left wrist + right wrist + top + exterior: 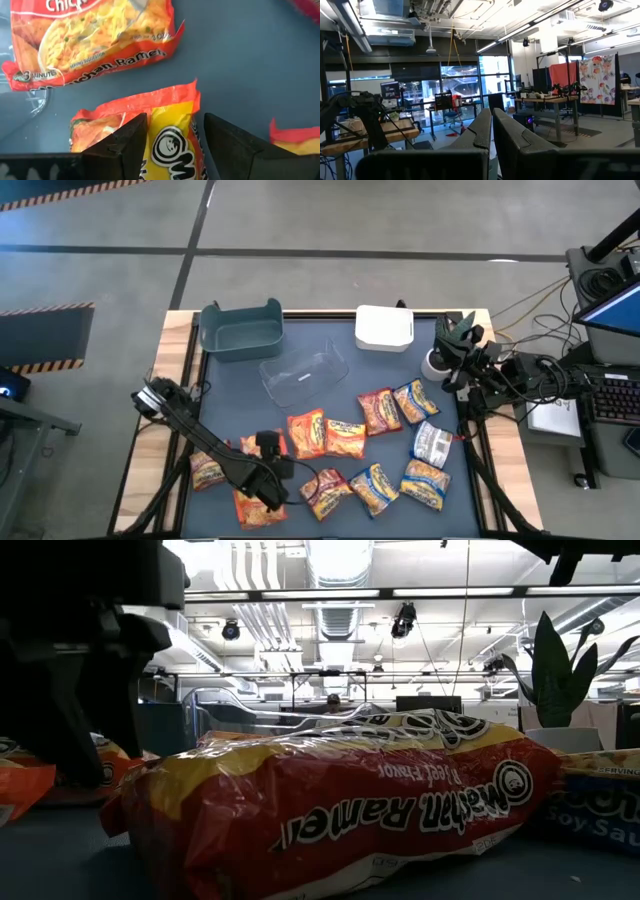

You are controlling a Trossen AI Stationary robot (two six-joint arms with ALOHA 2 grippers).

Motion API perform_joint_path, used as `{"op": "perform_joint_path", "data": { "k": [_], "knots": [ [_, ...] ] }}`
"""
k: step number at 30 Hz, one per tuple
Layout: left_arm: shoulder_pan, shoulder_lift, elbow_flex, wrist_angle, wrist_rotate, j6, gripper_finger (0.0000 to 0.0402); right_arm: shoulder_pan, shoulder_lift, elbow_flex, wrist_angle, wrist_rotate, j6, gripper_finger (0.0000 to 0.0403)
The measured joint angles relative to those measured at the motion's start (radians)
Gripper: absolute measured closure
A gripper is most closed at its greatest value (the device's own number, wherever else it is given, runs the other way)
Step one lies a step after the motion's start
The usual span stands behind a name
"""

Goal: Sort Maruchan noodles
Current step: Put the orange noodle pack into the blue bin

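Note:
The orange-yellow packet has to be sorted into the teal bin. My left gripper will grab the packet by its yellow logo end (pixel 172 149) next.
Several Maruchan noodle packets lie flat on the dark mat, among them orange ones (pixel 305 430) (pixel 345 438), a red one (pixel 378 410) and a blue-yellow one (pixel 415 400). My left gripper (pixel 268 450) is open and points down over an orange-yellow packet (pixel 172 145), with one finger (pixel 125 145) over the packet and the other (pixel 235 147) beside its edge. A second orange packet (pixel 95 40) lies just beyond. My right gripper (pixel 455 345) is shut and empty, parked at the table's far right; its fingers (pixel 492 132) point out into the room. My left gripper comes from above over one short, crimped end (pixel 165 97) of the orange-yellow packet, which lies flat on the mat. I cannot tell whether the fingers touch it.
A teal bin (pixel 240 330), a tipped clear bin (pixel 305 375) and a white bin (pixel 384 328) stand along the far side. More packets lie at the near edge (pixel 375 488) (pixel 258 505) (pixel 207 470). A red-yellow packet (pixel 340 810) fills the low view.

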Motion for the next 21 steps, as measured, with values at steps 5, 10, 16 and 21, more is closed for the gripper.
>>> {"op": "perform_joint_path", "data": {
  "k": [5,10,16,21],
  "knots": [
    [0.000,0.000,-0.027,0.045,-0.007,0.000,0.0227,0.000,0.000,0.000,-0.001,0.000,-0.002,0.0394],
    [0.000,-0.001,-0.051,0.066,-0.009,-0.019,0.0266,0.000,0.000,0.000,-0.009,0.000,-0.002,0.0394],
    [0.000,-0.001,-0.041,0.051,-0.004,-0.027,0.0359,0.000,0.000,0.000,-0.010,0.000,-0.002,0.0394],
    [-0.001,-0.004,-0.040,0.039,0.015,-0.027,0.0393,0.000,0.000,0.000,-0.010,0.000,-0.002,0.0394]
  ]
}}
